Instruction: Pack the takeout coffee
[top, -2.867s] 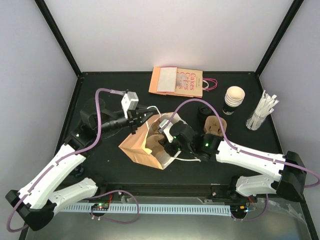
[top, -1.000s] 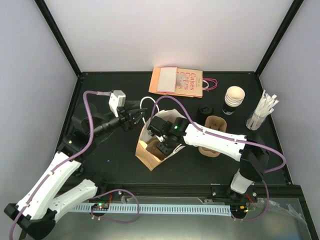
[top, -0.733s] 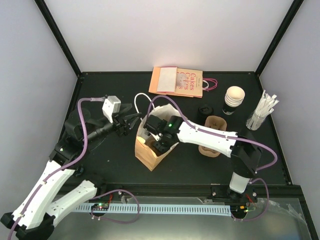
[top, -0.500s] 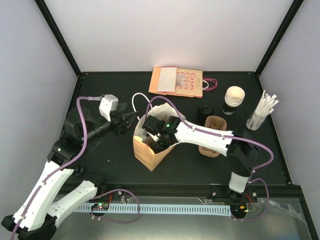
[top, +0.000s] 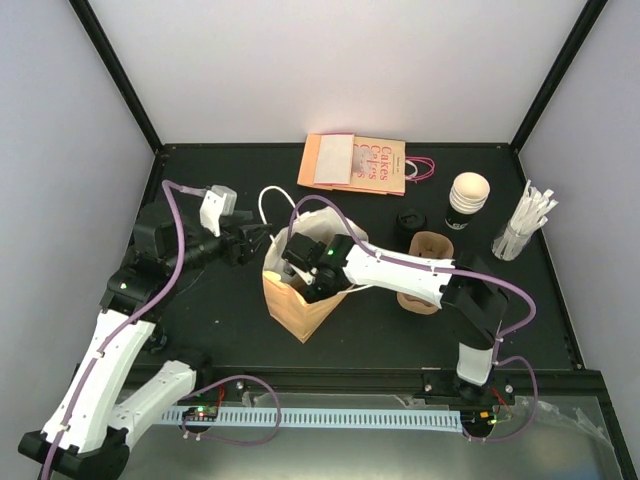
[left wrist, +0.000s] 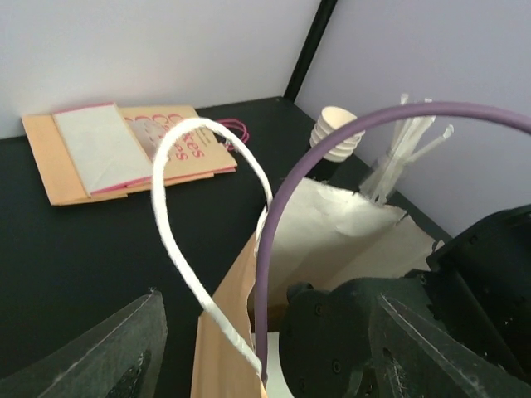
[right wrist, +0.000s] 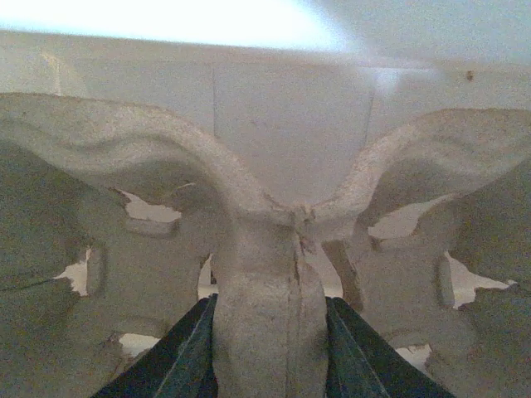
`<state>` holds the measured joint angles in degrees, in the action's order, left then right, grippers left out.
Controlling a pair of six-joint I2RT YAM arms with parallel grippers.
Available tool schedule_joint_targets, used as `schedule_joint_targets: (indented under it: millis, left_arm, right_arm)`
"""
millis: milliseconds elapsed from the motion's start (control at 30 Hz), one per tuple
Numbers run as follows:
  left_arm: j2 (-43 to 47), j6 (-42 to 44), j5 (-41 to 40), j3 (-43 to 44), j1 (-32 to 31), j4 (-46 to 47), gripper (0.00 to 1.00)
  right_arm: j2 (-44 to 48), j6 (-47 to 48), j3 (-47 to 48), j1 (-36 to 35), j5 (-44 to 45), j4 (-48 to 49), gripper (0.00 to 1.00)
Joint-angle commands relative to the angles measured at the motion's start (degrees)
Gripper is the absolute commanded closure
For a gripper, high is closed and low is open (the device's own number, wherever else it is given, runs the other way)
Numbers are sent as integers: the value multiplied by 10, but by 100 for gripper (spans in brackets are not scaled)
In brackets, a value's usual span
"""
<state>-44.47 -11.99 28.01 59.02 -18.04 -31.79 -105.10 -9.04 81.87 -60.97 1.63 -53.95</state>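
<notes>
Next, my left gripper grabs the white handle (left wrist: pixel 178 249) by its end near the bag's rim (left wrist: pixel 238 337), leaving the bag's opening free to take coffee.
A small stack of black cup lids stands behind the bag's right side, with neither gripper near it. A brown paper bag (top: pixel 285 310) stands upright at mid-table. My right gripper (right wrist: pixel 270 308) reaches down into the bag and is shut on the middle ridge of a brown pulp cup carrier (right wrist: pixel 265 240). My left gripper (left wrist: pixel 265 365) is open at the bag's left rim. The bag's white handle (left wrist: pixel 178 249) loops between its fingers (left wrist: pixel 116 348) without being pinched.
A second pulp carrier (top: pixel 428 262) lies right of the bag. Stacked open cups (top: pixel 468 195) and a holder of white wrapped straws (top: pixel 522 225) stand at back right. Flat printed paper bags (top: pixel 355 162) lie at the back. Black frame posts edge the table.
The bag has gone from leaning to upright, with my right gripper still inside it. My left gripper has drawn back to the left along the handle.
</notes>
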Motion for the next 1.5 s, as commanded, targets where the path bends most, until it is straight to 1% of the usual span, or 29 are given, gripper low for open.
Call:
schedule_joint_targets:
  millis: [0,67,167,400,567,700,967,1200,1467]
  left_arm:
    - [-21,47,34,20,3,-50,33]
    - [-34,54,38,24,3,-63,35]
    - [-48,53,45,22,2,-64,45]
    - [-83,47,64,24,2,-53,50]
    - [-105,41,61,22,2,-32,58]
    - [-108,35,48,21,2,-12,68]
    - [-115,35,29,20,3,7,98]
    - [-100,45,10,14,3,12,98]
    - [-95,45,10,14,3,13,98]
  right_arm:
    - [-26,9,-13,3,-20,-4,65]
    - [-29,10,-15,3,-24,-2,65]
    - [-34,10,-17,4,-29,1,65]
    - [-38,8,-26,4,-35,9,65]
    - [-40,8,-27,4,-37,11,65]
    - [-38,8,-29,4,-35,10,65]
    - [-38,4,-36,4,-38,17,65]
    - [-41,2,-52,4,-37,28,65]
    - [-41,1,-57,5,-38,35,65]
